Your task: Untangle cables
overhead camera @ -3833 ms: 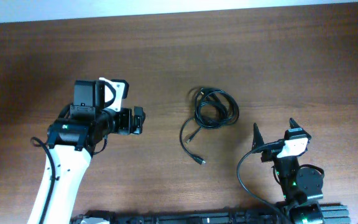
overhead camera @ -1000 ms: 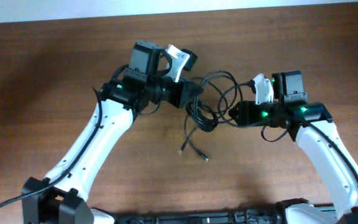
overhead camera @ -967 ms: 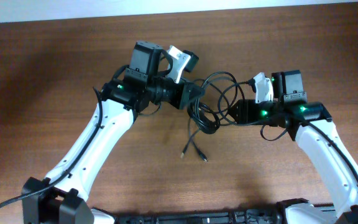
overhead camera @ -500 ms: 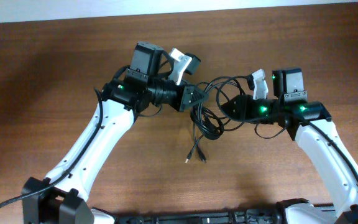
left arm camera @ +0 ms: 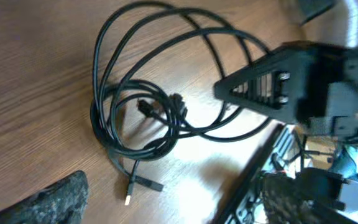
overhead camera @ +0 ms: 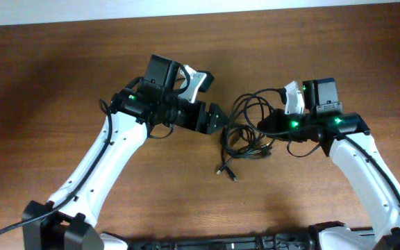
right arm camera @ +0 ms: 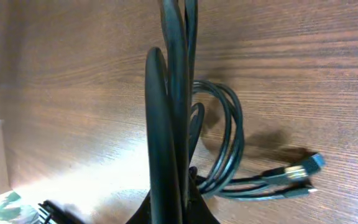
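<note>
My right gripper is pinching pieces of cable. Next, my left gripper will pick up the cable loops opposite those pieces, to untangle the cables by pulling between both grippers.
The cables [overhead camera: 242, 142] are thin black cords in a loose bundle of loops on the wooden table, between my two arms. Their plug ends [overhead camera: 226, 172] trail toward the front. My right gripper [overhead camera: 264, 124] is shut on several strands at the bundle's right side. In the right wrist view the pinched strands [right arm camera: 169, 124] rise up from the gripper [right arm camera: 173, 208], and the plugs [right arm camera: 300, 168] lie to the right. My left gripper [overhead camera: 217, 119] stands open just left of the bundle, holding nothing. In the left wrist view the loops [left arm camera: 138, 106] lie beyond its wide-spread fingers [left arm camera: 48, 202].
The table [overhead camera: 61, 83] is bare brown wood with a pale wall edge along the back. The right gripper's black body [left arm camera: 278, 78] shows in the left wrist view, close over the loops. The arm bases sit at the front edge.
My left gripper opened and let go of the cables, drawing back slightly left. The right gripper closed on the strands. The bundle dropped to the table and shifted right.
</note>
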### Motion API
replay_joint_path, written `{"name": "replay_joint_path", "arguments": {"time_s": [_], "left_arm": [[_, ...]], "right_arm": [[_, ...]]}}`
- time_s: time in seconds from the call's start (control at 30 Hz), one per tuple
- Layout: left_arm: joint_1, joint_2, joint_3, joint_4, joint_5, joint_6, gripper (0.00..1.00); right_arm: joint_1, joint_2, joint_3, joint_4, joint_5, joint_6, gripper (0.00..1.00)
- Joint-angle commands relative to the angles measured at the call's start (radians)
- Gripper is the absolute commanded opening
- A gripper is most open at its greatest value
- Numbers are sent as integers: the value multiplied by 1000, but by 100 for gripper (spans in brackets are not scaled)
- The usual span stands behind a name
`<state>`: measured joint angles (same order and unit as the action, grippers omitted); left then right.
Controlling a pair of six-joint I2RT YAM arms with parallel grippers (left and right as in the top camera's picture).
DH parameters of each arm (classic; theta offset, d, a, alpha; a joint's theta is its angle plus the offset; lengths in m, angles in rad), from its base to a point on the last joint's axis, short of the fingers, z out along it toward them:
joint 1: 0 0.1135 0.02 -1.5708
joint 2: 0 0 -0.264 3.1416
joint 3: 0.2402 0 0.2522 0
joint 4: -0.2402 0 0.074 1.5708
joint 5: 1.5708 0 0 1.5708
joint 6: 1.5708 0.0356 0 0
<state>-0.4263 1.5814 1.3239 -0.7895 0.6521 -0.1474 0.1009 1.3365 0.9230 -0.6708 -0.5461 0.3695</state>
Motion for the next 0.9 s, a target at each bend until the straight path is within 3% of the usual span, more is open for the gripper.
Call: {"name": "replay_joint_path", "arguments": {"time_s": [0.0, 0.07, 0.23, 0.3, 0.47, 0.63, 0.8, 0.87], "left_arm": [[3, -15, -37, -5, -32, 6, 93], [3, 14, -41, -6, -31, 6, 92], [3, 97, -45, -5, -20, 6, 93], [3, 143, -45, -4, -21, -5, 88], [3, 294, -45, 90, -21, -185, 84], [-11, 381, -45, 183, -26, -332, 75], [-66, 420, -45, 230, -72, -338, 66], [-95, 421, -45, 233, -135, -338, 58]], "right_arm": [[4, 2, 18, 50, -43, 55, 4], [4, 2, 18, 126, -139, 55, 4], [3, 2, 18, 187, -138, 56, 4], [4, 2, 18, 193, -139, 59, 4], [4, 2, 18, 193, -139, 59, 4], [4, 2, 18, 192, -139, 59, 4], [4, 2, 18, 189, -138, 59, 4], [4, 2, 18, 189, -139, 58, 4]]}}
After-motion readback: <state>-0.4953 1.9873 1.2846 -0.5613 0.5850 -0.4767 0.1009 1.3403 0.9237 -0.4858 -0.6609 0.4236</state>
